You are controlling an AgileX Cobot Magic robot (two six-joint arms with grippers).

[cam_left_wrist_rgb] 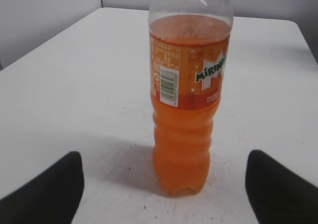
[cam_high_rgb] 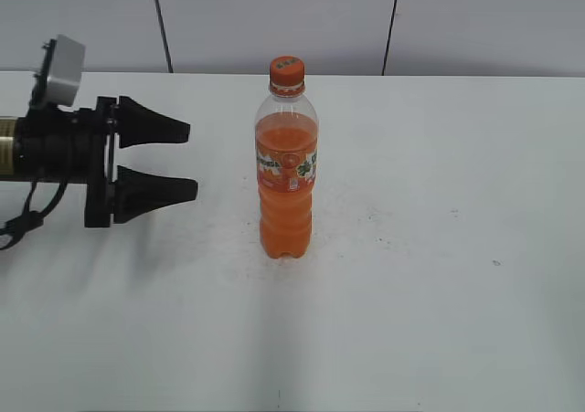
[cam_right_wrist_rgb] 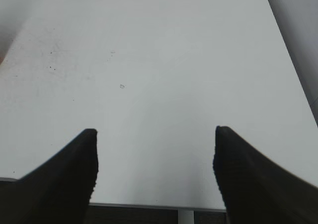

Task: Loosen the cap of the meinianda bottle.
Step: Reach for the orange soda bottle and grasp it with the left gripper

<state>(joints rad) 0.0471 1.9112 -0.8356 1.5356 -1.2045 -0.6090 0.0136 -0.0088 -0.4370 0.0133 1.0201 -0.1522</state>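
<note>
The meinianda bottle has to stay steady while its cap (cam_high_rgb: 287, 72) is loosened, so my left gripper needs to grab the bottle by its labeled body (cam_high_rgb: 286, 165) next.
The meinianda bottle (cam_high_rgb: 287, 170) stands upright on the white table, clear plastic with orange liquid and an orange-green-white label. Its small orange cap (cam_high_rgb: 287, 70) sits on top. My left gripper (cam_high_rgb: 191, 161) is open and empty, level with the bottle's upper half, a short way to its left with a clear gap. In the left wrist view the bottle (cam_left_wrist_rgb: 187, 100) stands straight ahead between the open fingers (cam_left_wrist_rgb: 164, 177); the cap is cut off above. My right gripper (cam_right_wrist_rgb: 155, 149) is open and empty over the table's edge; it does not show in the exterior view.
The white table (cam_high_rgb: 439, 248) carries only the bottle. A grey wall runs behind it. In the right wrist view the table edge (cam_right_wrist_rgb: 149, 204) lies just below the fingertips, with bare tabletop (cam_right_wrist_rgb: 159, 60) beyond.
</note>
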